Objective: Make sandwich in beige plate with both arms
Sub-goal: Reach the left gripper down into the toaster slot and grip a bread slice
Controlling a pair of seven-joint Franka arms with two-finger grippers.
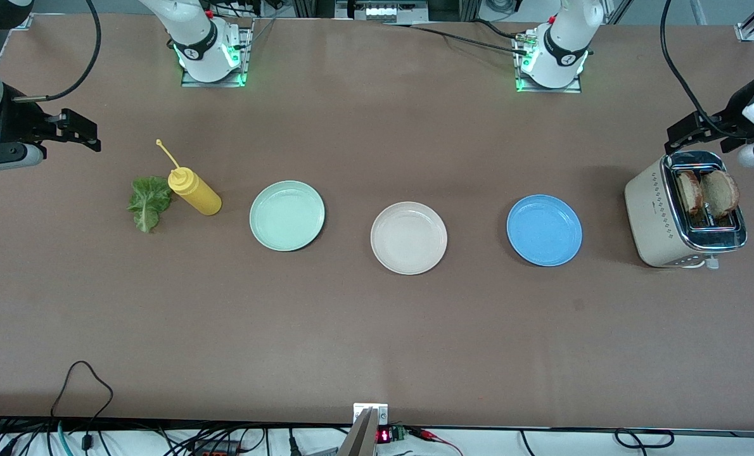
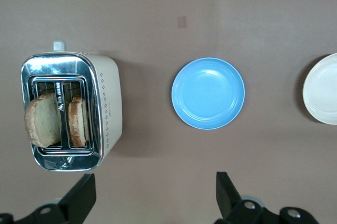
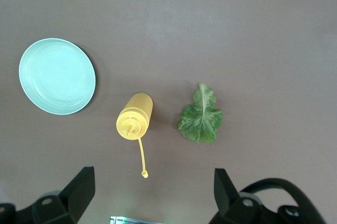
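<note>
The bread slice nearer the blue plate is next for my left gripper, which needs to pick it up by its exposed top crust (image 1: 689, 182). This will start the sandwich on the beige plate (image 1: 408, 237).
Two tan bread slices (image 1: 706, 190) stand in the slots of a cream toaster (image 1: 652, 215) at the left arm's end of the table; the left wrist view shows them too (image 2: 42, 120). A ruffled green lettuce leaf (image 1: 149, 202) lies at the right arm's end, also seen in the right wrist view (image 3: 200, 116). The beige plate (image 1: 408, 237) sits bare at mid-table, its edge showing in the left wrist view (image 2: 324, 90). My left gripper (image 1: 678, 138) hangs open and empty over the table by the toaster (image 2: 155, 197). My right gripper (image 1: 89, 133) hangs open and empty over the table near the lettuce (image 3: 152, 195).
A yellow squeeze bottle (image 1: 194, 190) lies beside the lettuce, its cap strap pointing toward the robot bases. A mint-green plate (image 1: 287, 215) sits between bottle and beige plate. A blue plate (image 1: 543, 230) sits between the beige plate and the toaster.
</note>
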